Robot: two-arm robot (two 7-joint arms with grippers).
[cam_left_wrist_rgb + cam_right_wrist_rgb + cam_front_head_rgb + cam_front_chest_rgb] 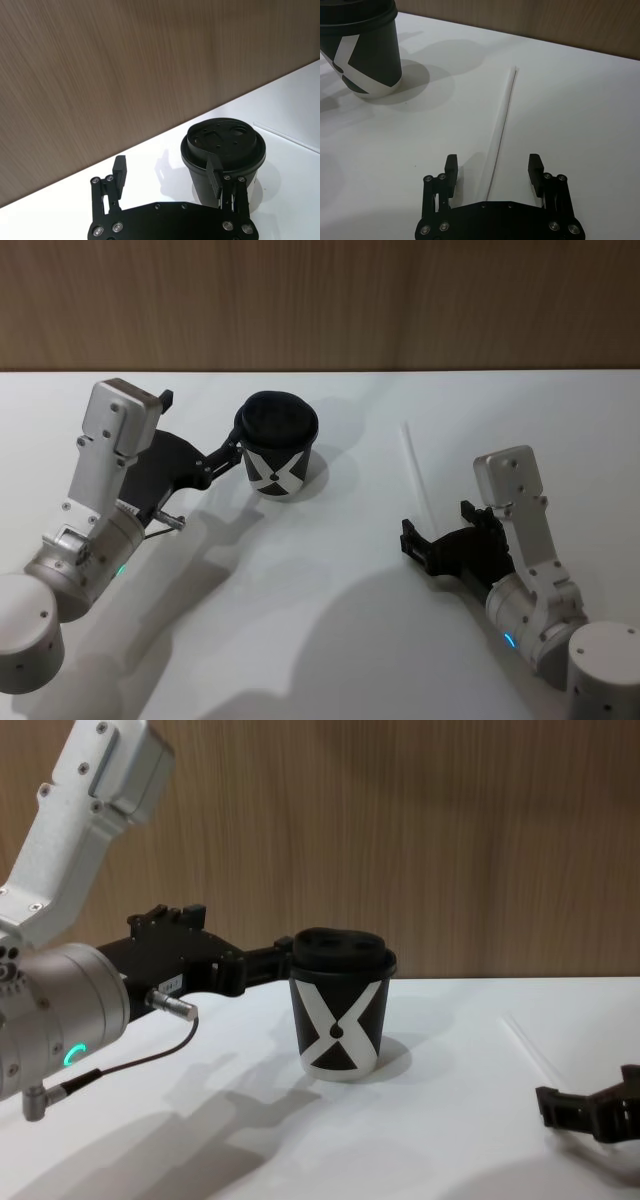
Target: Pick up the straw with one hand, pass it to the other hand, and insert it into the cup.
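The straw needs to be grabbed by one end (428, 530) with my right gripper, so that the straw's long body (410, 458) stays free for passing to my other hand.
The black cup (278, 445) with a white X and a domed lid stands upright toward the table's back. My left gripper (200, 422) is open at the cup's left side. In the left wrist view one fingertip (215, 170) sits against the cup (222, 147), which is outside the jaws. The thin translucent straw (415, 475) lies flat to the right of the cup. My right gripper (437, 522) is open at the straw's near end. The right wrist view has the straw (502, 120) running between the open fingers of my right gripper (493, 162), low over the table.
The white table (330, 640) is bare around the cup and straw. A wooden wall (320, 300) runs along its far edge, close behind the cup. Both arms' silver wrists rise over the table's near corners.
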